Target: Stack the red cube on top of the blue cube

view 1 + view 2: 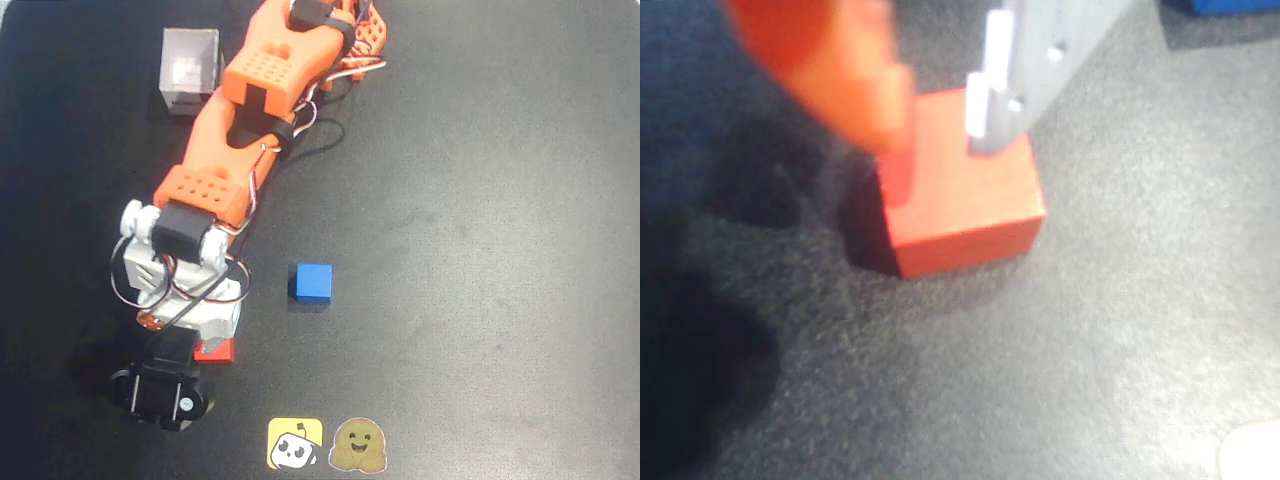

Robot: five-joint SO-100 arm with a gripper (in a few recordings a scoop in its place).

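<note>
My gripper is to grab the red cube (217, 349) next by its opposite sides, so it can stack the red cube on the blue cube (313, 282).
The red cube (217, 349) lies on the black mat at the lower left, mostly covered by the arm's white wrist in the overhead view. In the wrist view the red cube (965, 205) rests on the mat, and my gripper (935, 135) hovers just over its top face. A blurred orange finger (835, 70) sits at the cube's left edge and a grey finger (1015, 70) over its right part, with a gap between them. The gripper (200, 335) is only slightly open. The blue cube (313, 282) stands alone to the right, and a sliver of the blue cube (1220, 5) shows at the top right.
A white-grey box (190, 68) stands at the upper left beside the orange arm. Two stickers (295, 443) (358, 445) lie at the mat's front edge. Open mat stretches across the right half.
</note>
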